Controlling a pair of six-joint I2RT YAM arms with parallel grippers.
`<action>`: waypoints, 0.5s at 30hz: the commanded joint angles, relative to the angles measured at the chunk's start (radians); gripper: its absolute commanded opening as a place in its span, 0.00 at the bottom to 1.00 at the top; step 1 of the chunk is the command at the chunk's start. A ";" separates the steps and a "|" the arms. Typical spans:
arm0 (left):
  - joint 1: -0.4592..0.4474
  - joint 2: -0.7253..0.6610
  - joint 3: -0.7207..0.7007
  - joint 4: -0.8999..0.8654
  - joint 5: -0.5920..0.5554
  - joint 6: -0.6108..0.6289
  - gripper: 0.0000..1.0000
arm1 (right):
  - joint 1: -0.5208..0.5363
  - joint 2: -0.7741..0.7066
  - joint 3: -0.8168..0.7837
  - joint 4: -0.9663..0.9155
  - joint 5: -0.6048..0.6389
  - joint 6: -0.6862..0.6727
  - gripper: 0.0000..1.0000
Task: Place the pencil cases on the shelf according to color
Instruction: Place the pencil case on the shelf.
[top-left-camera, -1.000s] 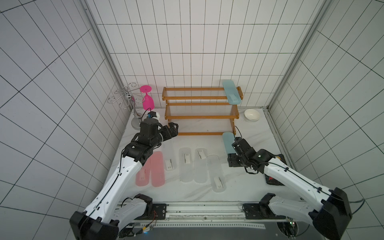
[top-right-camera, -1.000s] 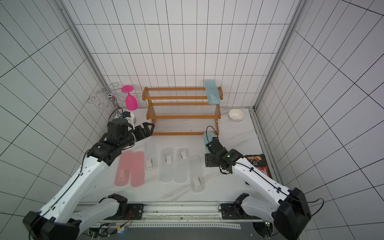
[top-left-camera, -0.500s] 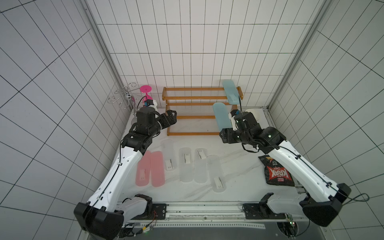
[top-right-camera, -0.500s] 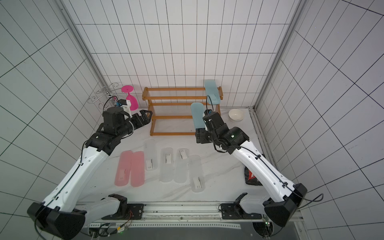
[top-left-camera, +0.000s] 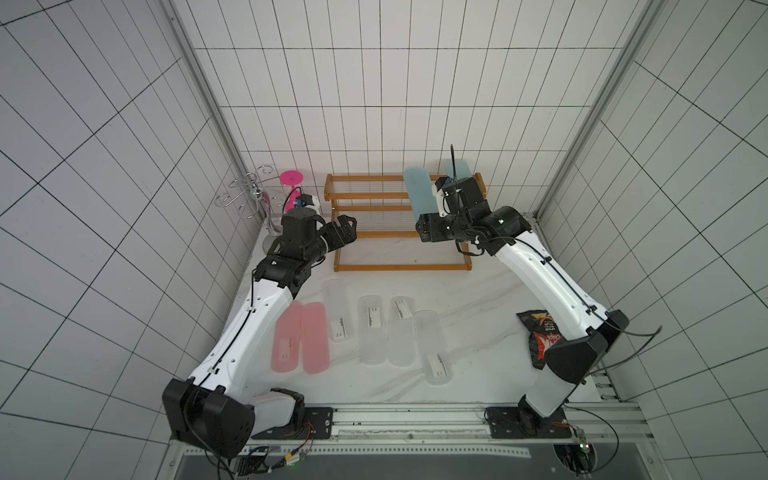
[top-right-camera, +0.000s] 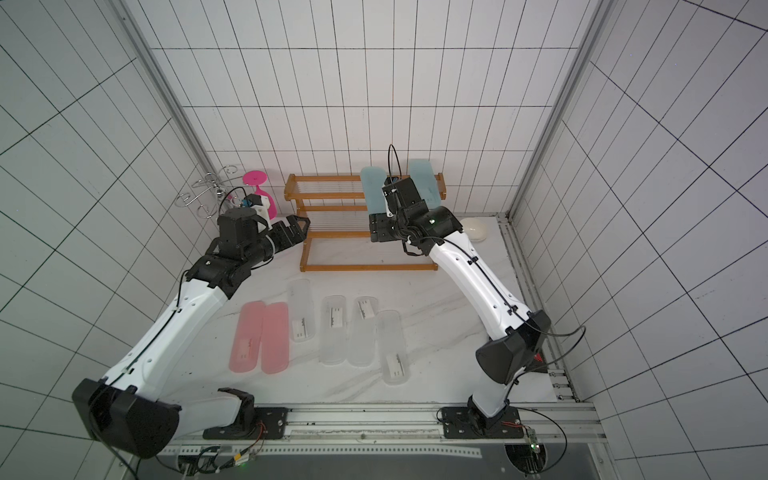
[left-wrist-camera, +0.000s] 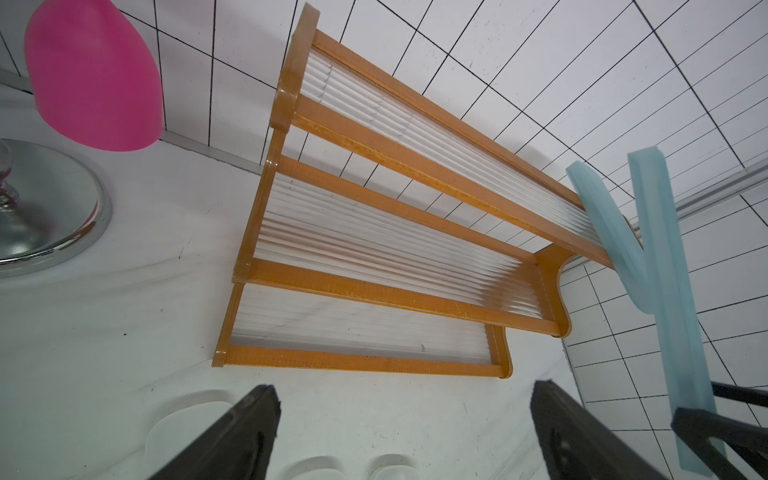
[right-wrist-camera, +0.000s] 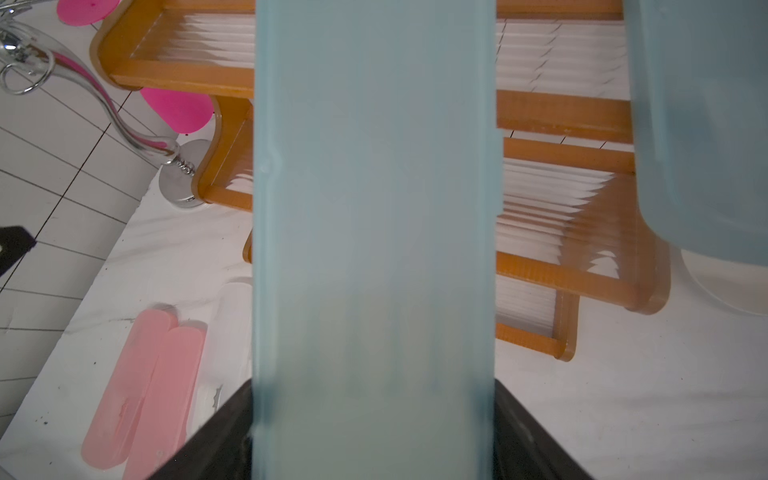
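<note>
I should push the light blue case (top-left-camera: 419, 192) farther back before my right gripper lets go of it, because it sticks out far past the top level's front bar (top-left-camera: 382, 195).
The orange-brown shelf (top-left-camera: 399, 245) stands at the back of the table. My right gripper (top-left-camera: 430, 224) (right-wrist-camera: 374, 415) is shut on the lower end of a light blue pencil case (top-left-camera: 417, 193) (top-right-camera: 372, 189) (right-wrist-camera: 374, 208). It holds the case nearly upright in front of the top tier. A second light blue case (top-right-camera: 422, 178) (right-wrist-camera: 702, 124) rests on the top tier's right end. Two pink cases (top-left-camera: 301, 340) and several clear cases (top-left-camera: 371, 328) lie on the table. My left gripper (top-left-camera: 347, 226) (left-wrist-camera: 405, 415) hangs open and empty by the shelf's left end.
A silver wire stand (top-left-camera: 249, 195) and a pink glass (top-left-camera: 291, 187) stand left of the shelf. A white bowl (top-right-camera: 476, 228) sits right of it. A dark snack bag (top-left-camera: 538, 336) lies by the right arm's base.
My right arm has lifted the blue case from the table's right side up to the shelf's top tier. My left gripper has moved back a little toward the shelf.
</note>
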 joint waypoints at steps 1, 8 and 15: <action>0.003 0.016 -0.011 0.041 0.002 0.014 0.99 | -0.025 0.061 0.115 0.026 0.041 -0.008 0.44; 0.003 0.028 -0.033 0.058 0.025 0.002 0.99 | -0.048 0.223 0.280 0.029 0.047 -0.018 0.44; 0.003 0.037 -0.082 0.112 0.070 -0.031 0.99 | -0.059 0.266 0.314 0.052 0.071 -0.001 0.44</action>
